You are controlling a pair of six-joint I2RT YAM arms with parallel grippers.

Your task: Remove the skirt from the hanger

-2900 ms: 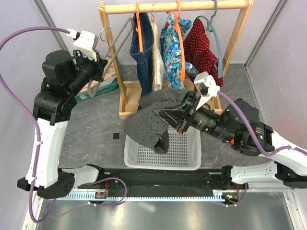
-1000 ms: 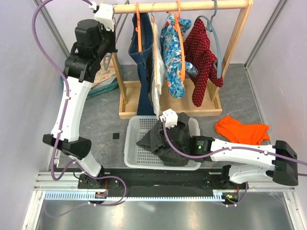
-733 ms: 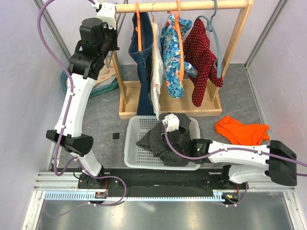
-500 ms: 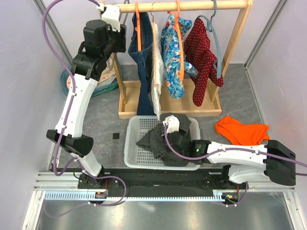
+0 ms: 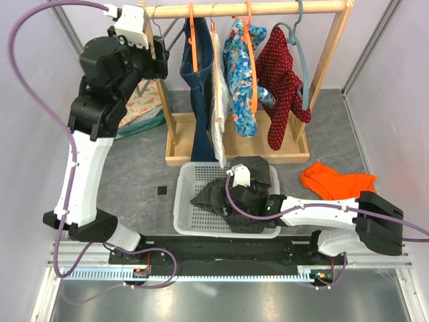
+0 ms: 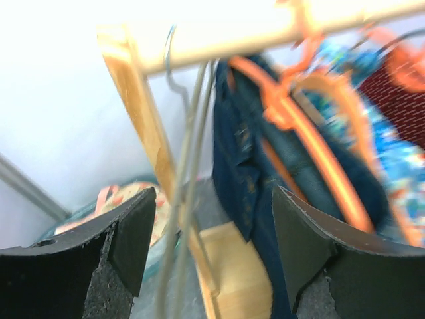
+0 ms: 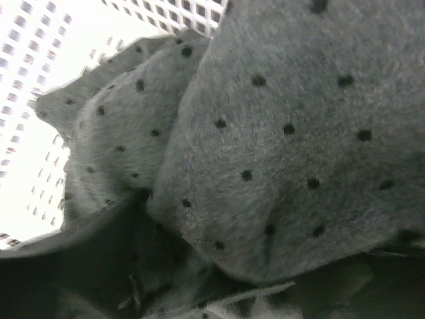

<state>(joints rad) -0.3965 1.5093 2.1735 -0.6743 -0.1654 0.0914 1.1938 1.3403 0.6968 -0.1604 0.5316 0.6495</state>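
Next, the left gripper takes hold of the orange hanger by its near arm, which should leave the hook free to lift off the rail and the far arm free for the right gripper to remove the skirt there.
The navy denim skirt hangs on an orange hanger at the left part of the wooden rail. My left gripper is up at the rail's left end, just left of the skirt. In the left wrist view its jaws stand open, gripping nothing, with the skirt and orange hanger ahead to the right. My right gripper is down in the white basket, pressed into the dark grey dotted garment; its fingers are hidden.
A thin grey wire hanger hangs on the rail by the wooden post, straight ahead of my left fingers. A floral garment and a red dotted one hang further right. An orange cloth lies right of the basket, a cloth pile left of the rack.
My left gripper has moved up and to the right, closer to the rail, and opened, with the wire hanger left hanging there. The right arm has come down into the basket with the dotted garment.
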